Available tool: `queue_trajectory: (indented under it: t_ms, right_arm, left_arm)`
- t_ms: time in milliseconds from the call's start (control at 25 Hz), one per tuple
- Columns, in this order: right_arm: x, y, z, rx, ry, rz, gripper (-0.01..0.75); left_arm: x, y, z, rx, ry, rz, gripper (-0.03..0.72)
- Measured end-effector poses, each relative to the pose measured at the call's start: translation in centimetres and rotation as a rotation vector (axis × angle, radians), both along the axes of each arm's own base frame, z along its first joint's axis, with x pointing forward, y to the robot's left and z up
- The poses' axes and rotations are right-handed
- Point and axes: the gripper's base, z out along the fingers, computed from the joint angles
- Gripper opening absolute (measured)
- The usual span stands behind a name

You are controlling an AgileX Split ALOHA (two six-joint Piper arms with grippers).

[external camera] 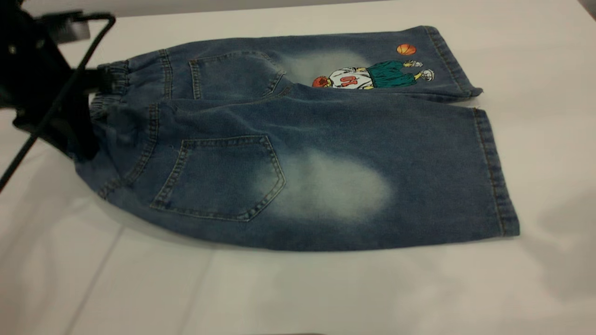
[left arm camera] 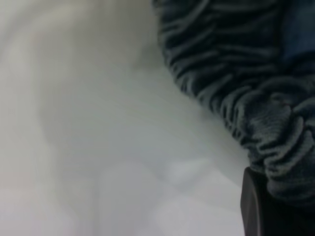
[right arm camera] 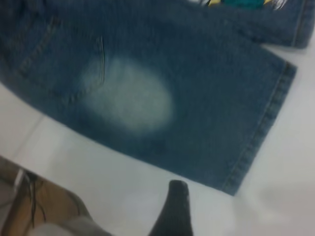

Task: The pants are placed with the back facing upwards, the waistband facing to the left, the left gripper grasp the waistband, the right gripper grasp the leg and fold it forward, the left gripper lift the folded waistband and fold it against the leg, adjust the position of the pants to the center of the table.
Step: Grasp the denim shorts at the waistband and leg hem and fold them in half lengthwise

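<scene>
The right gripper grabs the plain leg by its hem's outer corner (external camera: 506,226) next, to fold the plain leg over the printed leg (external camera: 372,77).
The pants (external camera: 326,139) lie flat and back up on the table (external camera: 326,293), waistband (external camera: 109,81) to the left. My left gripper (external camera: 93,109) is shut on the waistband, which bunches and lifts slightly there. In the left wrist view the ruched waistband (left arm camera: 231,83) rests against one black finger (left arm camera: 256,209). The plain leg (external camera: 372,186) with its pale patch lies nearest the front edge, and the printed leg (external camera: 372,77) is behind it. My right gripper is outside the exterior view. Its one visible finger (right arm camera: 176,209) hovers over bare table, short of the plain leg (right arm camera: 197,98) and its hem (right arm camera: 261,132), holding nothing.
A thin black cable (external camera: 60,93) loops from the left arm across the table's left side. In the right wrist view the table's edge (right arm camera: 29,164) shows, with brown floor and cables (right arm camera: 34,201) beyond it.
</scene>
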Motion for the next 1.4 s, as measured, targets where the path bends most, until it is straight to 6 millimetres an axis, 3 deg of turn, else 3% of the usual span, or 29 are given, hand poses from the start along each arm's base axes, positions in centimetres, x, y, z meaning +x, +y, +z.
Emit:
queue_trajectory:
  t_ms: [240,520,840,1400]
  right_arm:
    - [1.9,3.9,-4.4,-0.093,0.135,0.239,0.593]
    - [2.9,7.8,-10.2,-0.238,0.274,0.433,0.593]
    - [4.8,8.3,-15.9,-0.288,0.350,0.365,0.593]
    - [5.6,7.9,-22.0,-0.379,0.419,0.349,0.593]
  left_arm:
    - [1.4,-0.1,1.4,-0.003,-0.042,-0.023,0.083]
    - [1.6,-0.1,1.6,0.001,-0.057,-0.059,0.083]
    - [1.8,-0.1,1.6,0.004,-0.077,-0.059,0.083]
    - [2.0,-0.1,1.6,0.007,-0.103,-0.056,0.083]
